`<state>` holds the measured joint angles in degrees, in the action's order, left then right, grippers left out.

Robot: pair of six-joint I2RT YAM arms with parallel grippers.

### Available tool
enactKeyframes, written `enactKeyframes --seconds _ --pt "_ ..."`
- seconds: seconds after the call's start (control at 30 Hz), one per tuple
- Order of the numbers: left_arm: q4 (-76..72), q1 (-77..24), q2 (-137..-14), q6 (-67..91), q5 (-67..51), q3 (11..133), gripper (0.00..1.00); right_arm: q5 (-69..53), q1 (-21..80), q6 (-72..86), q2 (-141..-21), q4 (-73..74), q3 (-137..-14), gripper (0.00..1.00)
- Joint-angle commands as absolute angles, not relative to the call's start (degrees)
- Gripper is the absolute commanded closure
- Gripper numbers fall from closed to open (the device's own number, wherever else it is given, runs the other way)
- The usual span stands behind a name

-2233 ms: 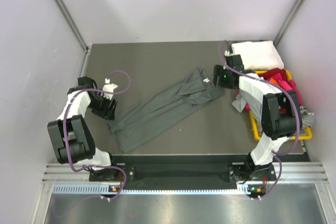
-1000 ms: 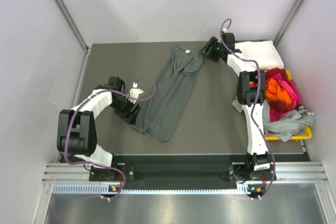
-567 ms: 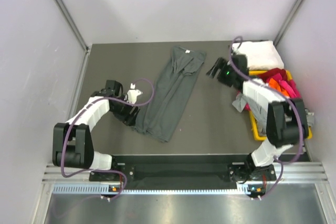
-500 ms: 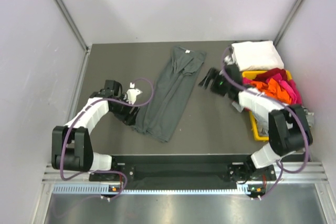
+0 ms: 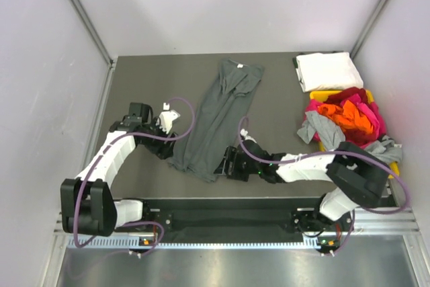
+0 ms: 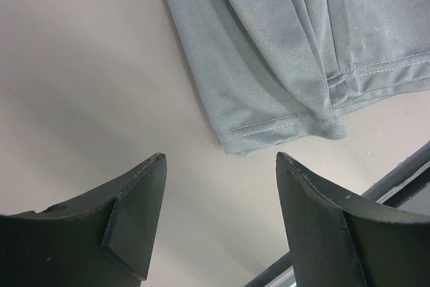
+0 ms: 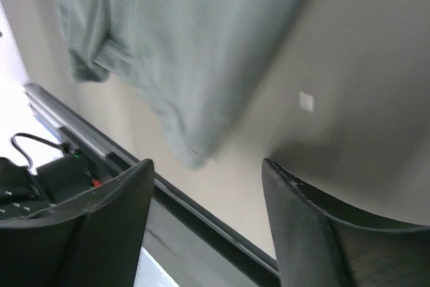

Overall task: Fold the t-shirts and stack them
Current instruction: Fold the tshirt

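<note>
My left gripper grabs the dark grey t-shirt [image 5: 218, 115] by its nearest hem corner next, to fold the hem toward the collar.
A dark grey t-shirt [image 5: 218, 115] lies as a long strip on the table, collar far, hem near. My left gripper [image 5: 168, 150] stands open just left of the hem's left corner. In the left wrist view that corner of the t-shirt [image 6: 269, 65] lies just beyond the gripper [image 6: 219, 159], nothing between the fingers. My right gripper [image 5: 224, 166] is low by the hem's right corner, open and empty. In the right wrist view the t-shirt [image 7: 181, 38] is blurred ahead of the gripper [image 7: 207, 162]. A folded white t-shirt [image 5: 324, 70] lies at the far right.
A yellow bin [image 5: 327, 164] at the right edge holds a heap of orange, pink, red and light grey shirts [image 5: 346, 115]. The table's near metal rail [image 7: 201, 223] runs just under my right fingers. Grey walls close in the left and right sides.
My right arm has swung from the far right, near the white t-shirt, down to the dark grey t-shirt's near right corner. The left gripper has moved a little to the right. Earlier, the t-shirt was turned from diagonal to lengthwise.
</note>
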<state>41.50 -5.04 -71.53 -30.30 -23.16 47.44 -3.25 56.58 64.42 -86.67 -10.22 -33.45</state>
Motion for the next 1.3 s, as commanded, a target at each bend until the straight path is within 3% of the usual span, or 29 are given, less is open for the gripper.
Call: enactKeyframes --seconds 0.0,0.1,0.17,0.2,0.27,0.3,0.5,0.8,0.87,0.9,1.0,1.27 --pt "40.51 -5.19 -69.00 -30.76 -24.79 47.11 0.29 -2.72 58.01 69.52 -92.54 -15.99 -36.11 0.38" --pt "41.04 -5.27 -68.03 -31.20 -25.14 47.02 0.29 -4.48 58.10 70.83 -96.41 -20.55 -36.39 0.51" --pt "41.48 -5.19 -67.68 -31.81 -25.40 47.02 0.29 -5.44 57.66 71.19 -98.35 -22.84 -36.65 0.69" --pt "41.75 -5.19 -67.76 -32.16 -25.40 47.20 0.29 -5.88 57.22 71.63 -98.87 -23.72 -36.13 0.83" --pt "42.53 -5.19 -67.68 -32.52 -25.49 47.46 0.29 -6.68 56.69 72.51 -98.35 -26.18 -34.46 0.98" --pt "42.80 -5.19 -67.59 -33.48 -26.97 47.63 0.30 -6.94 55.99 73.47 -97.74 -27.06 -31.67 1.00" --pt "42.55 -7.20 -68.20 -35.86 -37.08 49.21 0.33 -10.54 51.25 74.00 -85.90 -26.11 -17.35 1.00" --pt "33.93 -29.51 -73.12 -40.23 -30.59 49.58 0.36 -11.08 43.96 69.10 -59.46 -2.93 -6.24 0.99" --pt "32.26 -35.49 -73.04 -43.75 -29.71 48.09 0.34 -11.51 42.72 67.77 -56.27 2.97 -6.41 0.89" --pt "31.30 -37.25 -72.43 -47.51 -29.01 45.47 0.33 -11.77 42.02 66.72 -54.34 4.38 -7.20 0.74" --pt "29.44 -42.62 -70.85 -56.05 -27.95 40.35 0.32 -12.13 41.57 64.43 -53.53 9.13 -9.75 0.59" --pt "34.10 -48.34 -65.57 -66.36 -24.87 33.75 0.30 -14.50 41.57 61.97 -58.88 8.35 -12.56 0.57"
